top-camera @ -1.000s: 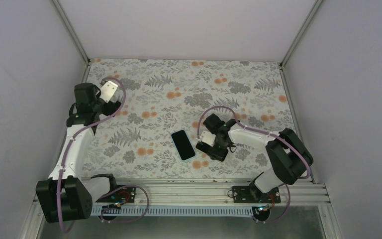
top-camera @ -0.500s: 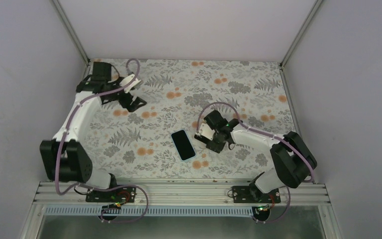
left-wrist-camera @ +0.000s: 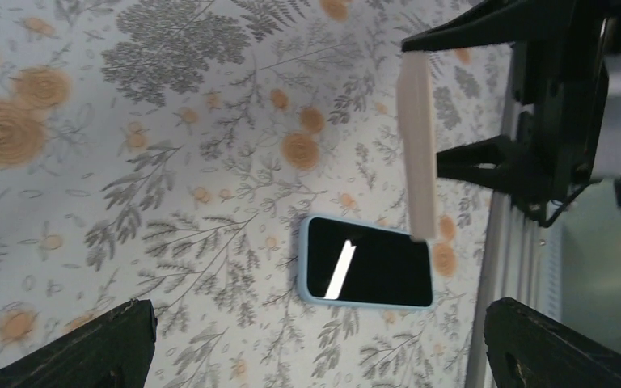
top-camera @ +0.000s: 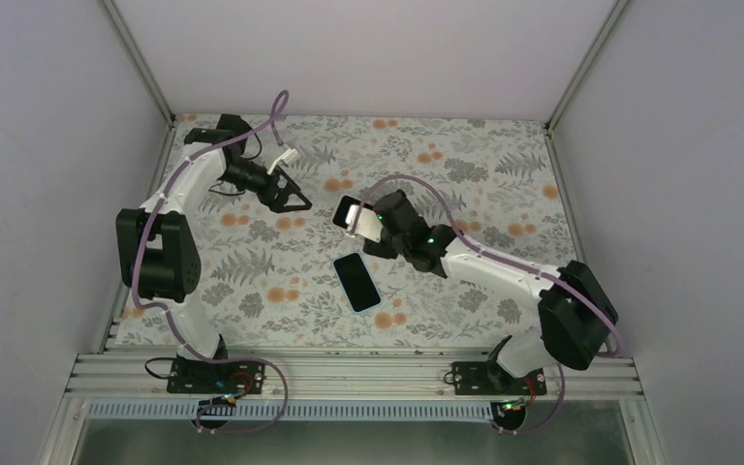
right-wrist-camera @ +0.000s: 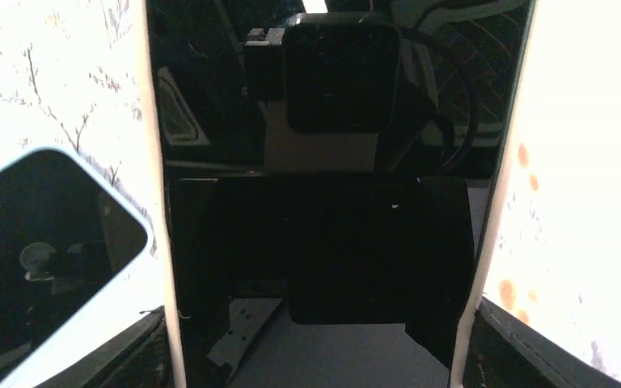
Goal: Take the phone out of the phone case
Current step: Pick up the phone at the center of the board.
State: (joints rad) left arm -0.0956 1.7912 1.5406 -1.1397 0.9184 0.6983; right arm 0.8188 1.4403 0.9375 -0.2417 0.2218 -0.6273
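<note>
My left gripper will go to the white-edged phone and grab it by its exposed end [top-camera: 343, 210] [left-wrist-camera: 418, 145]. The other end of the phone then stays free for my right gripper to release.
A light-blue phone case [top-camera: 356, 282] with a glossy black face lies flat on the floral table. It also shows in the left wrist view [left-wrist-camera: 368, 263] and at the left of the right wrist view [right-wrist-camera: 40, 250]. I cannot tell whether that face is a screen. My right gripper [top-camera: 373, 225] is shut on a white-edged phone [top-camera: 352, 215] with a black screen [right-wrist-camera: 331, 202], held above the table just beyond the case. The phone shows edge-on in the left wrist view [left-wrist-camera: 417, 145]. My left gripper [top-camera: 286, 194] is open and empty, left of the phone, with its fingertips [left-wrist-camera: 105, 347] wide apart.
An aluminium rail [top-camera: 349, 373] runs along the near edge of the table and also shows in the left wrist view [left-wrist-camera: 501, 267]. White walls enclose the table on three sides. The floral cloth [top-camera: 465, 165] covers the table.
My right gripper has lifted the white-edged phone from beside the case up and away from me. My left arm has swung from the far left corner toward the middle.
</note>
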